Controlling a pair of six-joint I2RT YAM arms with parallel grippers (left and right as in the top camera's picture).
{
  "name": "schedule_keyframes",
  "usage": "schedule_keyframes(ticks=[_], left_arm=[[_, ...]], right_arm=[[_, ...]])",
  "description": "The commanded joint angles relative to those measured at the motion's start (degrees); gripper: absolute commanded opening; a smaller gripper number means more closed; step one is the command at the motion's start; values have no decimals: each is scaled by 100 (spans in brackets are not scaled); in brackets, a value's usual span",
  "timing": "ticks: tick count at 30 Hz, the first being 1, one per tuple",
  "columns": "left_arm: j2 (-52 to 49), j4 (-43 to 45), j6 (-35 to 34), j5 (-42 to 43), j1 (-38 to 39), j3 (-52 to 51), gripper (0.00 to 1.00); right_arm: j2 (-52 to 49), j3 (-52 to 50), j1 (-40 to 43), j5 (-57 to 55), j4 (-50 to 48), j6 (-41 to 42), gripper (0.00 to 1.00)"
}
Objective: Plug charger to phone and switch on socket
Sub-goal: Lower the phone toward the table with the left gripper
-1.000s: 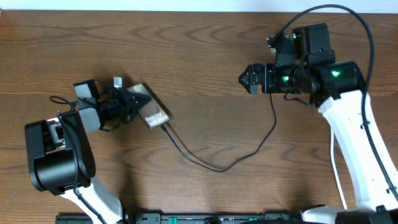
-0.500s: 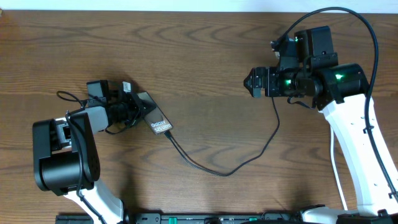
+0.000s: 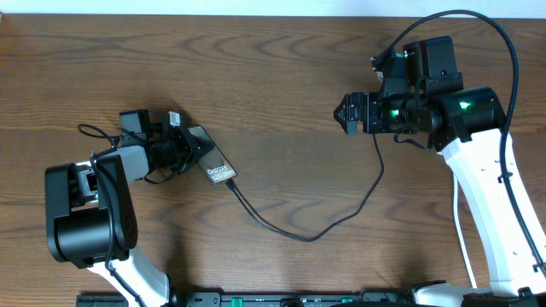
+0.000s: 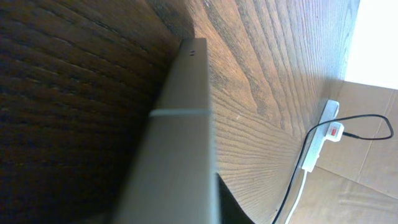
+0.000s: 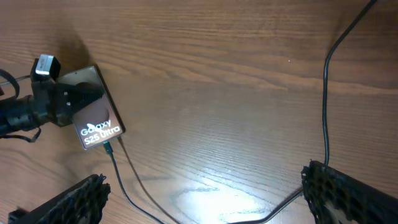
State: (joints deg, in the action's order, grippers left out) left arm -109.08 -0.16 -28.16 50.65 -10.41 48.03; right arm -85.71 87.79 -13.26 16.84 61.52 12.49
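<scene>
I need to let go of the phone with my left gripper, because the phone's end opposite the charging cable reaches down to the wooden tabletop and meets its shadow there.
The phone [image 3: 215, 162] is a dark slab with white "Galaxy" lettering, lying tilted on the table. My left gripper [image 3: 186, 145] is shut on its far end; this also shows in the right wrist view [image 5: 65, 102], where the phone [image 5: 98, 118] shows its lettering. The charger cable [image 3: 299, 237] runs from the phone's lettered end in a loop toward the right arm. Its plug tip [image 5: 107, 148] sits at the phone's edge and looks inserted. My right gripper [image 3: 345, 113] is open and empty above the table, fingers wide apart [image 5: 202, 186]. The socket [image 4: 321, 134] shows only in the left wrist view, beyond the table edge.
The socket's white cord [image 4: 297, 193] and a black cable [image 4: 373, 118] lie on brown cardboard past the table edge. The phone's grey side [image 4: 183, 143] takes up a strip in the lower middle of the left wrist view. The left arm's base [image 3: 191, 299] stands at the front left.
The left gripper with the phone shifted slightly right and down a second ago, and the right arm shifted slightly right. Nothing has moved in the last half second.
</scene>
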Motion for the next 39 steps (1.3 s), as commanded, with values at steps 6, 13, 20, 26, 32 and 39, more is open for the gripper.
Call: schedule_keyframes(ticks=[6,13,20,26,32,39], left_arm=[[-28,-136,177,-466,11,20,27],[-28,-254,179,-466,11,20,35],[-28,-522,179,-468,11,20,48],[-28,-833,179,-494,11,20,55],[-28,-1231,179,-994,11,20,63],[-28,-1386,175,-1154,11,20,66]], right_arm=[[42,66,-35,-42,0,-79,99],[42,66,-35,-42,0,-81,99],[42,66,-35,-44,0,-83,99],[42,66,-35,-42,2,-87,99],[42,66,-35,-42,2,-133,99],[42,66,-35,-42,2,-144,99]])
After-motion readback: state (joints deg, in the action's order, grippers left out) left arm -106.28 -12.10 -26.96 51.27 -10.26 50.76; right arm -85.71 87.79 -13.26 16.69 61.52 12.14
